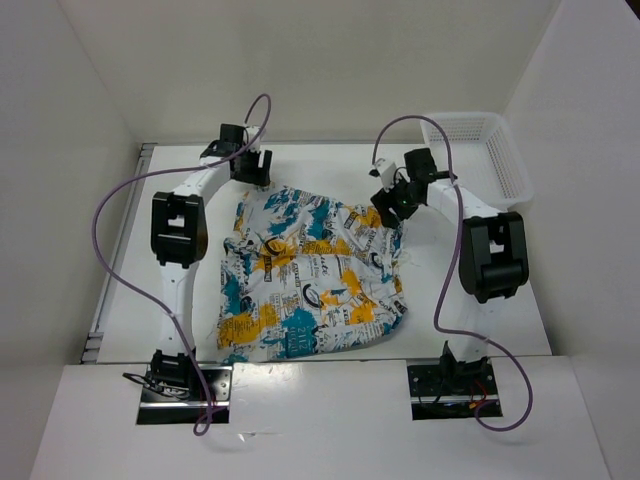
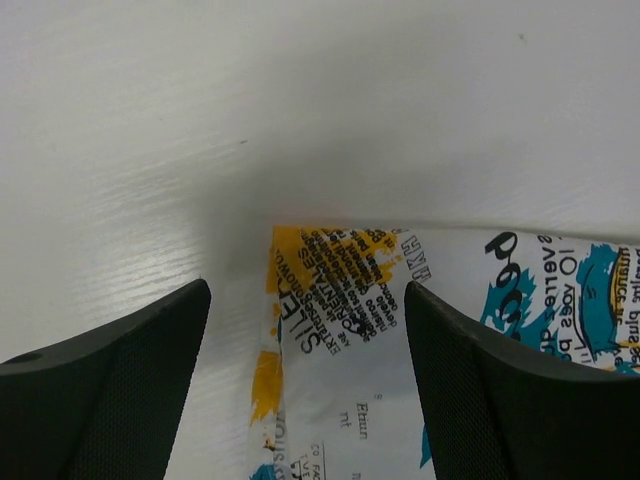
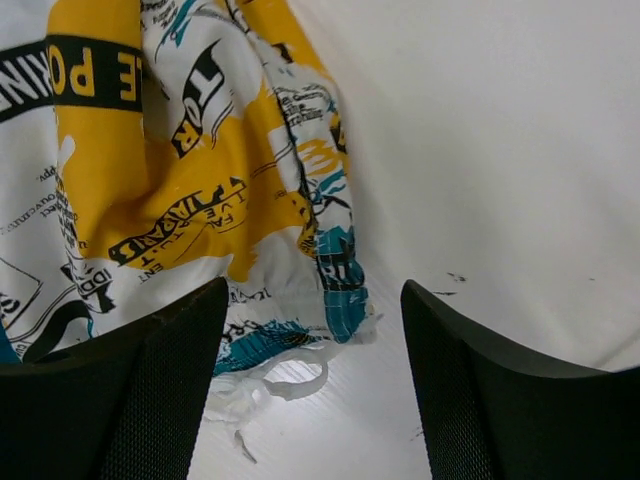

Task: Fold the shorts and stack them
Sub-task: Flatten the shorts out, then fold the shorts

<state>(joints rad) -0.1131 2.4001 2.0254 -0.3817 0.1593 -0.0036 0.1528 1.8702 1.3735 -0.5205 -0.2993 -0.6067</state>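
My right gripper needs to go lower before it closes on the teal hem. The teal hem looks small below its fingers.
The shorts (image 1: 310, 275), white with teal, orange-yellow and black print, lie spread and rumpled in the middle of the table. My left gripper (image 1: 252, 170) is open just above their far left corner; in the left wrist view that corner (image 2: 340, 300) lies between the two black fingers (image 2: 120, 390). My right gripper (image 1: 392, 208) is open over their far right edge; in the right wrist view the teal hem and a white drawstring (image 3: 290, 375) lie between the fingers (image 3: 130, 390). Neither gripper holds any cloth.
A white plastic mesh basket (image 1: 480, 150) stands at the far right corner of the table. White walls close in the table on the left, back and right. Purple cables loop over both arms.
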